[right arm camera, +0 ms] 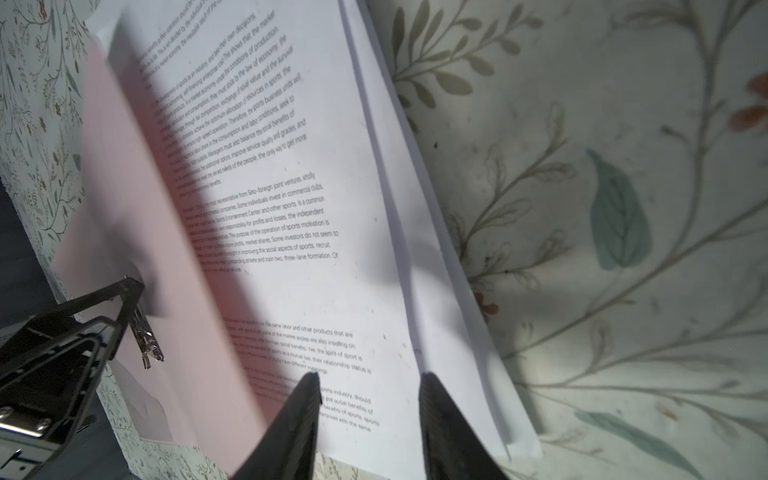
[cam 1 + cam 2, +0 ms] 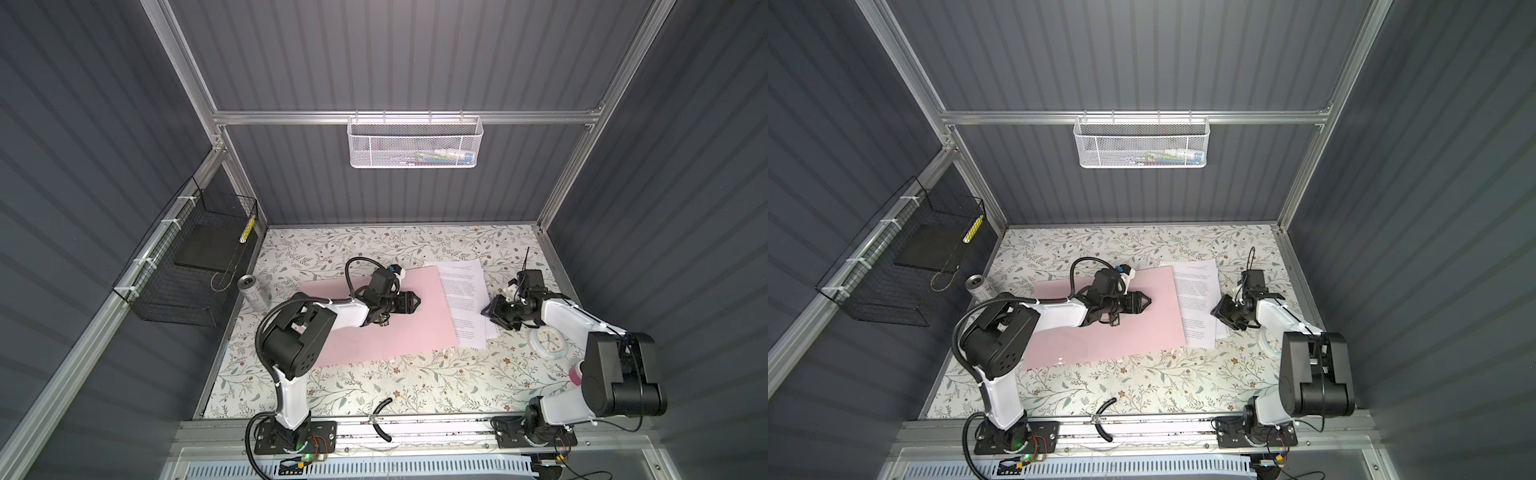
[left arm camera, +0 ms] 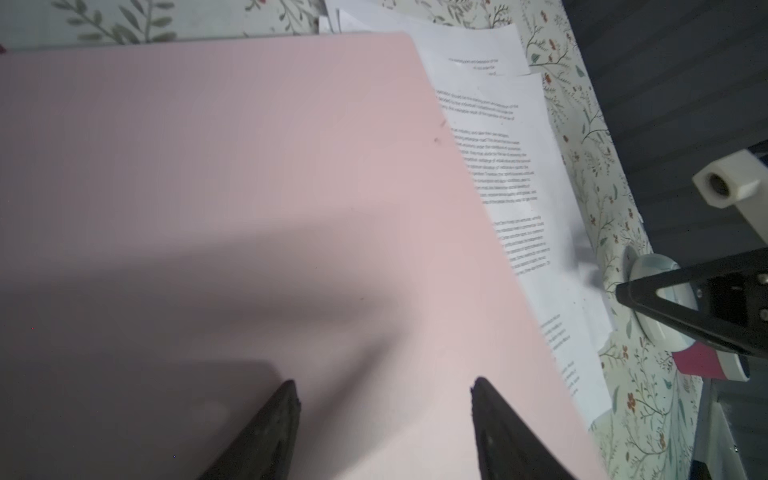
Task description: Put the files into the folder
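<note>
The files' opposite edge should stay free to go in first, so my right gripper will grip the files' long edge away from the pink folder (image 2: 374,328).
The pale pink folder (image 2: 374,328) (image 2: 1100,336) lies flat in the middle of the table. Its cover overlaps the left part of the files (image 2: 465,291) (image 2: 1198,291), white printed sheets that stick out along its right edge. My left gripper (image 2: 417,302) (image 3: 384,384) hovers open over the pink cover (image 3: 249,166), nothing between its fingers. Over the sheets' right edge (image 1: 291,166) my right gripper (image 2: 486,311) (image 1: 370,376) is open and holds nothing. The right wrist view shows pink cover (image 1: 124,208) lying over the sheets.
A white roll of tape (image 2: 548,341) lies by the right arm, right of the sheets. A metal can (image 2: 253,291) lies left of the folder. A black wire basket (image 2: 187,270) on the left wall holds a black slab. A white mesh basket (image 2: 413,141) hangs at the back.
</note>
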